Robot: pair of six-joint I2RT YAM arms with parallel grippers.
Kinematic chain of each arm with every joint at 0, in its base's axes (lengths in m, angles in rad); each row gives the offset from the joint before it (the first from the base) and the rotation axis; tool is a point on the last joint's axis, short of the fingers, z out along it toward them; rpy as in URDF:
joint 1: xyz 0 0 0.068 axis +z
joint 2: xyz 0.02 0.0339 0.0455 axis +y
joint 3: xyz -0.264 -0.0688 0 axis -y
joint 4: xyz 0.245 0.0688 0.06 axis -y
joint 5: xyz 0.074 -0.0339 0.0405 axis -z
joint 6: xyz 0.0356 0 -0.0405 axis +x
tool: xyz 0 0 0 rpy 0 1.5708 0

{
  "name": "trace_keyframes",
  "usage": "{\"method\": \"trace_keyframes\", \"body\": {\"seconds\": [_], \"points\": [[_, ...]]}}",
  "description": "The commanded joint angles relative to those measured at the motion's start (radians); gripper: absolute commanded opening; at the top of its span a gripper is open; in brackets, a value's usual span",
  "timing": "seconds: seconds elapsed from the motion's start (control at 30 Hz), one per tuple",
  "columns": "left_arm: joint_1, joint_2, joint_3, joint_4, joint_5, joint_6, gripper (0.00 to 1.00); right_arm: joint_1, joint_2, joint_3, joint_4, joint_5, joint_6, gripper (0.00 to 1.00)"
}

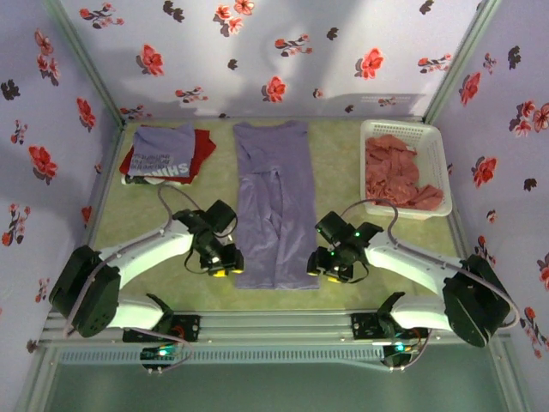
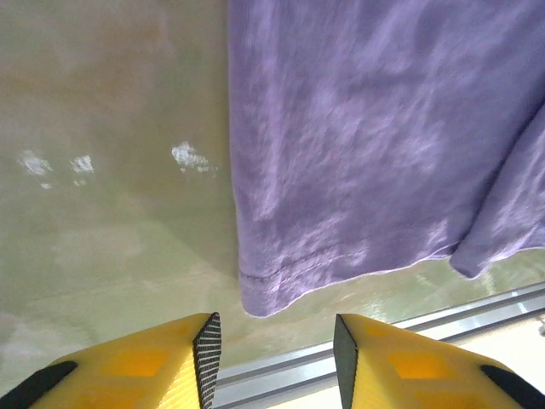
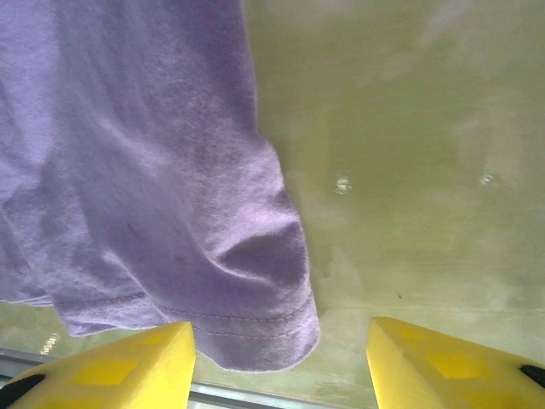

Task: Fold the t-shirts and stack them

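My left gripper is about to grab the lavender t-shirt [image 1: 274, 202] by its near hem corner [image 1: 239, 284], opposite my right gripper's corner. It will fold the hem evenly over the strip.
A plain lavender t-shirt [image 1: 274, 202] lies lengthwise down the middle of the table, folded into a long narrow strip. Its near left hem corner [image 2: 264, 294] lies just beyond my left gripper [image 2: 277, 349], which is open with nothing between the yellow fingers [image 2: 136, 362]. Its near right hem corner [image 3: 255, 341] lies in front of my right gripper [image 3: 281, 362], open too and holding nothing. From above, the left gripper [image 1: 226, 268] and right gripper [image 1: 336, 273] flank the shirt's near end. A folded purple t-shirt with white lettering [image 1: 165, 152] rests on a red one [image 1: 204, 148] at the back left.
A white slatted basket [image 1: 433, 154] at the back right holds salmon-red cloth [image 1: 396, 170]. The metal rail [image 1: 274, 324] runs along the near table edge. Flowered walls close in the left, right and far sides.
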Motion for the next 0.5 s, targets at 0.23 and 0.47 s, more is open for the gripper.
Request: {"method": "trace_keyframes", "body": {"seconds": [0.23, 0.47], "points": [[-0.064, 0.020, -0.085, 0.129, 0.074, -0.117, 0.41, 0.000, 0.067, -0.035, 0.067, -0.047, 0.011, 0.56], [-0.093, 0.093, -0.094, 0.183, 0.102, -0.125, 0.37, 0.002, 0.105, -0.033, 0.095, -0.076, 0.009, 0.53]]}}
